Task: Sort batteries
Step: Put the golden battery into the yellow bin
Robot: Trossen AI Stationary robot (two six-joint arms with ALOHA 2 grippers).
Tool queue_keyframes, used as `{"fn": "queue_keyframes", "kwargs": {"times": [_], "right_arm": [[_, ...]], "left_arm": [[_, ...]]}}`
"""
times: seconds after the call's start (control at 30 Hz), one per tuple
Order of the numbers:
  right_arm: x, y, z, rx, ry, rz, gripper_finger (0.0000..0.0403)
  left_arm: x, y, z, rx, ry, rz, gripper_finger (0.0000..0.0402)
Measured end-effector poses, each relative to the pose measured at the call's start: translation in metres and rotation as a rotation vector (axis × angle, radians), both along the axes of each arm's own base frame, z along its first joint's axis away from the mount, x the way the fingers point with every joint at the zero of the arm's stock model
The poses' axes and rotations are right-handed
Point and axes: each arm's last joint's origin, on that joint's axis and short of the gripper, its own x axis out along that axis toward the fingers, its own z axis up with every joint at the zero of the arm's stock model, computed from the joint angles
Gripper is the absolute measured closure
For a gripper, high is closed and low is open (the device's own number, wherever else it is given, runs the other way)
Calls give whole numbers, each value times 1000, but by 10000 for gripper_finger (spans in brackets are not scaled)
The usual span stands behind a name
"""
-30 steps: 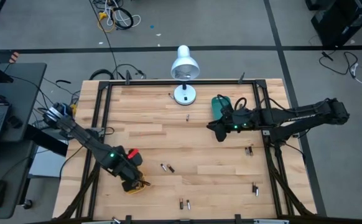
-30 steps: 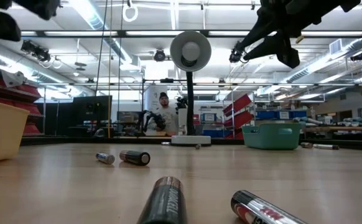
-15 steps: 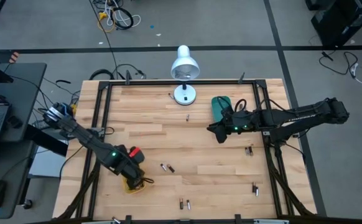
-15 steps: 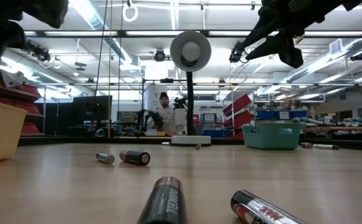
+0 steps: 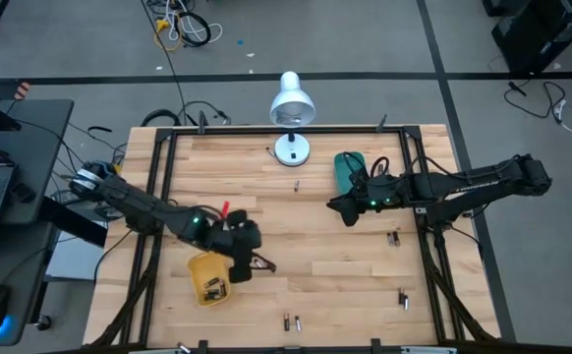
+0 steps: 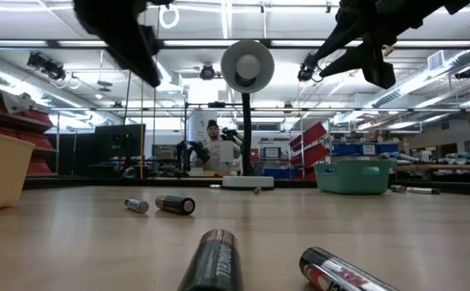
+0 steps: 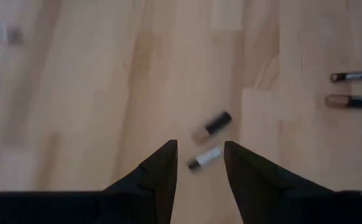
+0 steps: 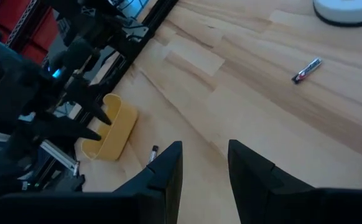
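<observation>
My left gripper grabs the dark battery by its black body (image 7: 219, 122) next, to sort it into the yellow tray.
Small dark and silvery batteries lie scattered on the wooden table. My left gripper (image 5: 249, 262) is open and hovers well above a pair of batteries (image 5: 264, 265) near the table's middle; in its wrist view a silvery cell (image 7: 204, 158) lies between the fingers and a dark cell (image 7: 211, 124) just beyond. The yellow tray (image 5: 209, 278) sits to the left of that gripper, with a few batteries inside. My right gripper (image 5: 348, 209) is open and raised above the table, beside the teal tray (image 5: 348, 165). Neither gripper holds anything.
A white desk lamp (image 5: 291, 147) stands at the far edge. Loose batteries lie near the lamp (image 5: 296, 184), right of centre (image 5: 394, 237), toward the near right (image 5: 404, 299) and at the near edge (image 5: 291, 321). A black frame rail (image 5: 158, 197) borders the table.
My left gripper has swung from over the yellow tray toward the table's right and slightly toward the far edge, ending above the pair of batteries near the middle. The tray and the batteries in it now show uncovered.
</observation>
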Motion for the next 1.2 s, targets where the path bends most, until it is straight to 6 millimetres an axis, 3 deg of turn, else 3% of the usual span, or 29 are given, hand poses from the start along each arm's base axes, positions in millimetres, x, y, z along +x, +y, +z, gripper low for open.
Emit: {"fn": "queue_keyframes", "kwargs": {"times": [0.17,0.33,0.7,1.2], "right_arm": [[0,3,0,33,-2,14,288],[-1,9,0,42,-1,36,288],[-3,24,-1,34,9,107,288],[-3,25,-1,51,12,98,288]], "left_arm": [[19,9,-7,134,-47,-200,253],[37,7,-26,244,-56,-444,253],[56,6,-79,167,71,-678,253],[67,3,-110,167,92,-732,253]]}}
